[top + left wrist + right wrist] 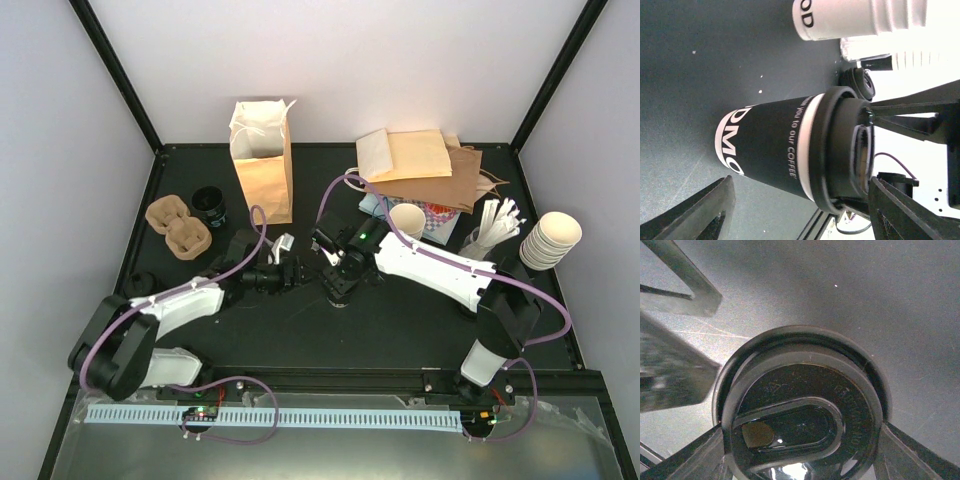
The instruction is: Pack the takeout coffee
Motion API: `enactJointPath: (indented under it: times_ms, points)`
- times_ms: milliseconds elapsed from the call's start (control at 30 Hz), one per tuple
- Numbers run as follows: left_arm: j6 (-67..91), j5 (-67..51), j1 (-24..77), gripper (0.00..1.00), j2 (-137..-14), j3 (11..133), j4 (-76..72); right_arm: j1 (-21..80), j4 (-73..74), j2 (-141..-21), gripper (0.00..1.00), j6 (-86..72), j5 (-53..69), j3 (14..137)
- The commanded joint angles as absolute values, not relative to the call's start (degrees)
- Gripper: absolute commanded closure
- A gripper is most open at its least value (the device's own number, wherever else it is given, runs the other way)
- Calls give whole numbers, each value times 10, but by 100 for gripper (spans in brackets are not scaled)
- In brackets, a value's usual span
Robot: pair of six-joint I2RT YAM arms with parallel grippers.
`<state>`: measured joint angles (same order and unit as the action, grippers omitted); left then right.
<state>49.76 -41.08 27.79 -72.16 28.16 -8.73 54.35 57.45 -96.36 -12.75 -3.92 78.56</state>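
Observation:
The takeout coffee (775,145) has its base on the flat table and would stay standing with its lid on, so the robot's right gripper needs to open now.
The takeout coffee (775,145) is a cup with a black printed wrap, a white band and a black lid (800,415); it stands on the dark table. My right gripper (802,442) comes down from above and is shut on the lid, one finger against each side of its rim. In the top view that gripper (335,268) hides the cup. My left gripper (801,182) is open beside the cup, its fingers (705,210) spread wide and clear of it. From above, the left gripper (290,270) sits just left of the right one.
An open brown paper bag (265,160) stands at the back left. Pulp cup trays (180,225) and a black cup (210,205) lie left of it. Flat bags (420,165), a cream cup (407,220), white sticks (495,225) and stacked cups (550,240) fill the back right.

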Motion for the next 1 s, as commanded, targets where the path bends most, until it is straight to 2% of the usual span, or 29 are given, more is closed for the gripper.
enactJointPath:
  times_ms: [0, 233, 333, 400, 600, 967]
  points:
    - [500, -464, 277, 24, -774, 316, -129, 546, 564, -997, 34, -120, -21, 757]
    - [498, -481, 293, 23, -817, 336, -150, 547, 561, -993, 33, -121, -21, 758]
    - [493, -472, 294, 23, -822, 337, -142, 547, 558, -987, 28, -123, -24, 758]
    - [479, -462, 295, 23, -827, 342, -122, 546, 556, -978, 21, -127, -28, 760]
    - [438, -434, 298, 24, -842, 370, -47, 547, 555, -951, 11, -131, -41, 776]
    - [427, -422, 301, 24, -811, 385, -21, 544, 550, -888, 7, -154, -61, 780]
